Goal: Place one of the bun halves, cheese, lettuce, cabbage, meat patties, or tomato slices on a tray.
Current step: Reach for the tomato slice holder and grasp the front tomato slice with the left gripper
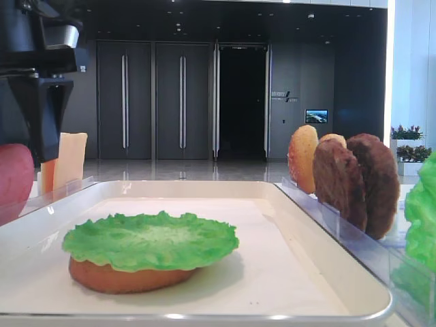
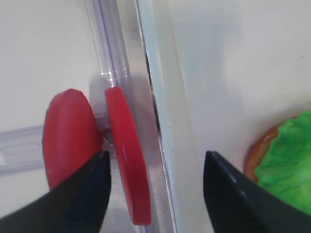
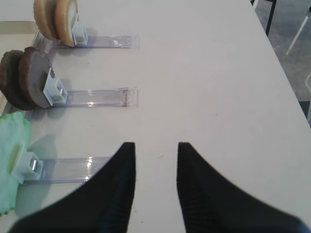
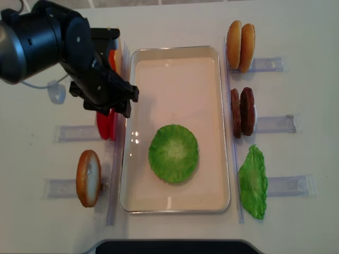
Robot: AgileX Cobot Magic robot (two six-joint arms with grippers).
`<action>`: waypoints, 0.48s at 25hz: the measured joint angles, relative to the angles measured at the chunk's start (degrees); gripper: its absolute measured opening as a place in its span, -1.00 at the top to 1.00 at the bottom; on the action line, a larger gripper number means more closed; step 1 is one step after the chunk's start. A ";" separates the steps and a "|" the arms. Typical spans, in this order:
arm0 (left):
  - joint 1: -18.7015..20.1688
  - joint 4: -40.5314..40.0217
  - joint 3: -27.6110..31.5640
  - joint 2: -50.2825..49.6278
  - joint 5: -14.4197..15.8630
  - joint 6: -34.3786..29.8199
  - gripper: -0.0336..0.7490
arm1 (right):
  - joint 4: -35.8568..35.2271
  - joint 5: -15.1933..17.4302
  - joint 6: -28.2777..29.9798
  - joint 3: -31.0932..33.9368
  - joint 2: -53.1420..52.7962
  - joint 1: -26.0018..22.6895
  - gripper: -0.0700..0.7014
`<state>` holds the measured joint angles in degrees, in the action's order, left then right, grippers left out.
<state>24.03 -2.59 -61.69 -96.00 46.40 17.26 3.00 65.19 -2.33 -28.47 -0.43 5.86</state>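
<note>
I will next use my left gripper to pinch the red tomato slice nearer the tray by its free upper edge (image 4: pixel 112 125). The clear holder (image 4: pixel 78 133) takes up the slice's lower edge.
Two red tomato slices (image 2: pixel 127 155) stand on edge in a clear holder just left of the tray (image 4: pixel 175 206). My left gripper (image 2: pixel 156 160) hangs open over them. The slice nearer the tray stands between its fingers, untouched, and the other slice (image 2: pixel 65 136) is just outside the left finger. On the tray, a lettuce leaf (image 4: pixel 173 153) lies on a bun half (image 1: pixel 122 278). My right gripper (image 3: pixel 155 145) is open and holds nothing, over bare table to the right of the holders. From above, the left arm (image 4: pixel 79 58) covers part of the cheese (image 1: pixel 68 160).
Right of the tray, clear holders carry two bun halves (image 4: pixel 241 38), two meat patties (image 4: pixel 242 112) and a green leaf (image 4: pixel 253 181). Another bun half (image 4: pixel 88 178) stands in a holder at the lower left. The tray's raised rim (image 2: pixel 160 121) runs between the left fingers.
</note>
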 joint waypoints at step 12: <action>0.00 -0.77 -0.06 -1.76 0.48 0.00 -0.18 | 0.00 0.00 0.00 0.00 0.00 0.00 0.21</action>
<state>24.03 -3.36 -61.75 -97.75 46.88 17.26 3.00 65.19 -2.33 -28.47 -0.43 5.86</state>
